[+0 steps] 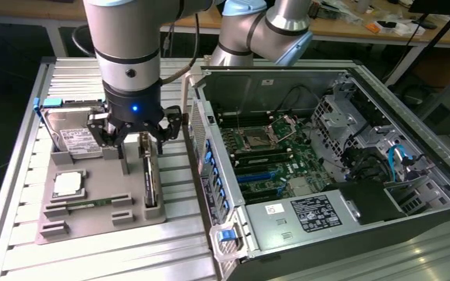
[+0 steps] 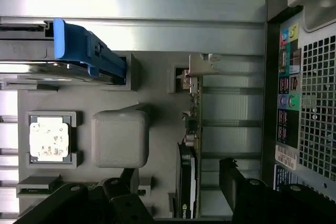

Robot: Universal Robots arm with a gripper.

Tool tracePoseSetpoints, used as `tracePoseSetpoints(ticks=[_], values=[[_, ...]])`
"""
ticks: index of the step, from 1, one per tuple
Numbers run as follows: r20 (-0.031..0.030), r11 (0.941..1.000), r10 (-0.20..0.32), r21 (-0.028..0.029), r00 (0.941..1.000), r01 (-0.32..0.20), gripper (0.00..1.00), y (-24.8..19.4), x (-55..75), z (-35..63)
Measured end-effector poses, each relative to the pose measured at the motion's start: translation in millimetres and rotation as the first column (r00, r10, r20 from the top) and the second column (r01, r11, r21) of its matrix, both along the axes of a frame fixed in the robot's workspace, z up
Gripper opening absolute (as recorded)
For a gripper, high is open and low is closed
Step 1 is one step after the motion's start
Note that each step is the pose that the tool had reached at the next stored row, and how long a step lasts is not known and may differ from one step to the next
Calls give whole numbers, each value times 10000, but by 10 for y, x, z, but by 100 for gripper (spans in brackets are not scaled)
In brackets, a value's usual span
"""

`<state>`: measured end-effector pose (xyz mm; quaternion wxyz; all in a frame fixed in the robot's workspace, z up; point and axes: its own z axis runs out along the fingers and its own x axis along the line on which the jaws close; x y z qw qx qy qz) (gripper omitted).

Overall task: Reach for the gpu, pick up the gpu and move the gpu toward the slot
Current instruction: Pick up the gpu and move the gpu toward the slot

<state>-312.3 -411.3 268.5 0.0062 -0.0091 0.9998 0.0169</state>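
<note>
The robot's gripper needs to go lower before it closes on the GPU, because its fingers are above the GPU's top edge in the wrist view.
The gpu (image 1: 149,178) stands edge-on as a thin dark slab in a grey holder tray (image 1: 100,227) at the exterior view's left. In the wrist view the gpu (image 2: 191,145) shows its green edge, and its silver bracket (image 2: 202,65) is at the far end. My gripper (image 1: 136,144) hangs just above the card's top edge. It is open, with one finger on each side of the card. The wrist view shows the gripper (image 2: 181,182) straddling the card, and the dark fingers (image 2: 234,181) stand apart from it. Nothing is held.
On the same tray sit a hard drive with a blue handle (image 1: 72,137), a processor chip (image 1: 67,184) and a slim memory stick (image 1: 92,204). The open computer case (image 1: 412,193) with its motherboard (image 1: 268,158) stands close beside the tray, at the exterior view's right.
</note>
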Motion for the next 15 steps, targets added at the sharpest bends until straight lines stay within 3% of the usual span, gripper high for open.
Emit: tracePoseSetpoints(ticks=[5,12,15], values=[[5,10000,-44,2,10000,44,72,-79,1,-94],[3,9999,-116,-2,9999,116,72,-116,38,-226],[5,9999,-146,-46,9999,146,72,-143,39,-249]])
